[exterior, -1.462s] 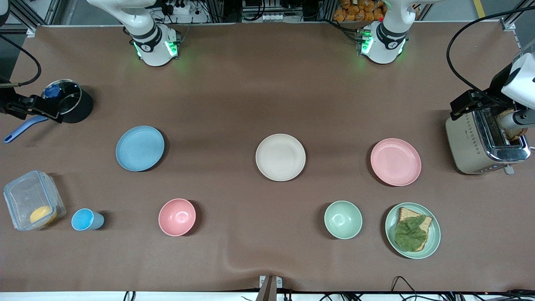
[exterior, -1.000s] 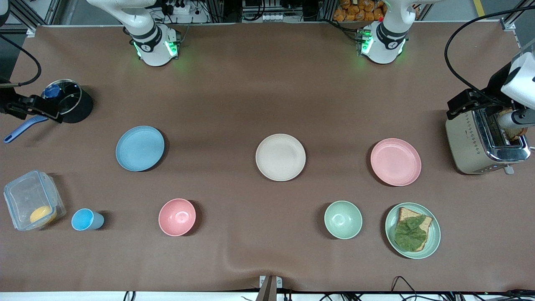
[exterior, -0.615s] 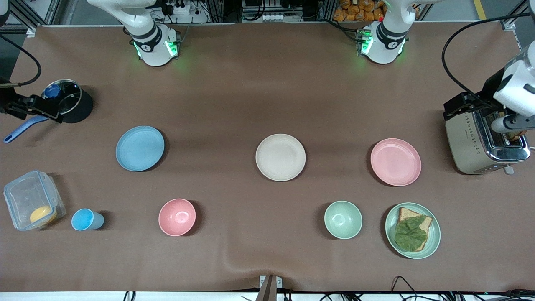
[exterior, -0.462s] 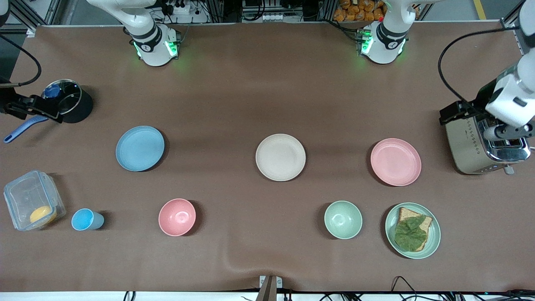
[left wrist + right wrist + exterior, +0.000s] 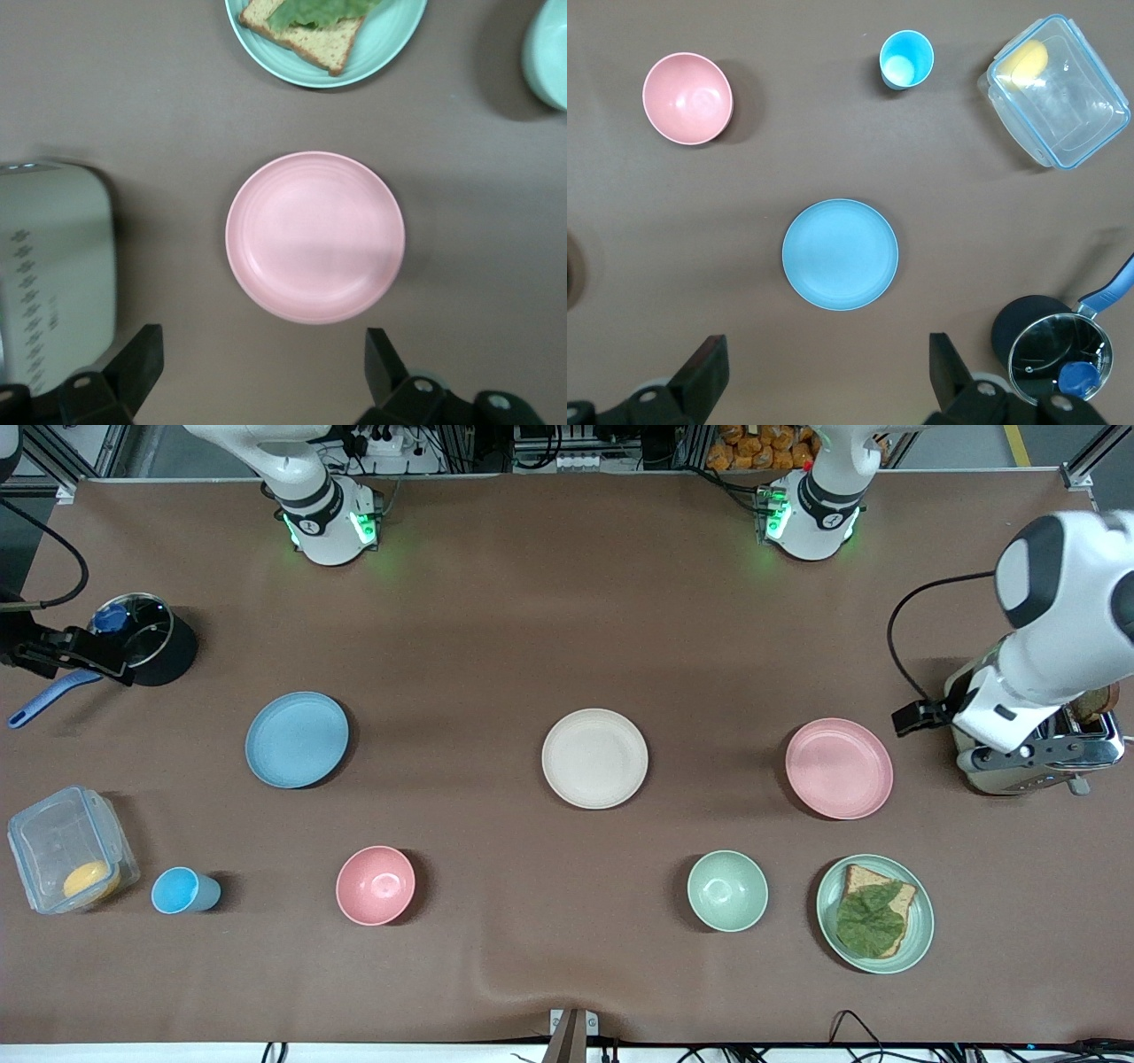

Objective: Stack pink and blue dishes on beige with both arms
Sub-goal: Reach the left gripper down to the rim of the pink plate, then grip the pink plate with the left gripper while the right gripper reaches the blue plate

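The pink plate has to be stacked on the beige one, so the left gripper next needs to grab the pink plate by its rim.
The beige plate lies at the table's middle. The blue plate lies toward the right arm's end and the pink plate toward the left arm's end. All three are bare and apart. My left arm hangs over the toaster beside the pink plate. In the left wrist view my left gripper is open high above the cloth, with the pink plate below it. My right gripper waits open, high up, looking down on the blue plate.
A toaster stands at the left arm's end. A green plate with bread and leaf and a green bowl sit nearer the camera. A pink bowl, blue cup, clear box and lidded pot sit toward the right arm's end.
My left arm has swung from above the toaster's slots toward the pink plate. The right arm and all dishes have stayed put.
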Available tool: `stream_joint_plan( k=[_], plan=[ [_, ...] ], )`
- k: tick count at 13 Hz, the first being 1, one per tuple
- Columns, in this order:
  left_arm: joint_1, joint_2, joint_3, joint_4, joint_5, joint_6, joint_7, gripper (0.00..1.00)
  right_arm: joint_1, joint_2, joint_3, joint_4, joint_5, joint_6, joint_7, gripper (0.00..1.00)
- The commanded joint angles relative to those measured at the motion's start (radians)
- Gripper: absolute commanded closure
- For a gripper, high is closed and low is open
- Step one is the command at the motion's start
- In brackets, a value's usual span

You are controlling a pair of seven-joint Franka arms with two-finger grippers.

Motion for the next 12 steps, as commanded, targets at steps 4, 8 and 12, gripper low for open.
stream_joint_plan(
  k=[4,8,12],
  plan=[
    [0.085,0.092,-0.006,-0.219,0.020,0.336,0.005,0.00,-0.007,-0.004,0.005,-0.017,-0.016,0.003,0.002,0.00],
    [0.113,0.205,-0.006,-0.224,0.020,0.431,0.005,0.00,-0.018,0.041,0.002,-0.019,-0.017,-0.004,0.004,0.00],
    [0.133,0.287,-0.006,-0.224,0.022,0.517,0.006,0.00,-0.066,0.137,0.000,-0.039,-0.010,-0.007,-0.013,0.00]
  ],
)
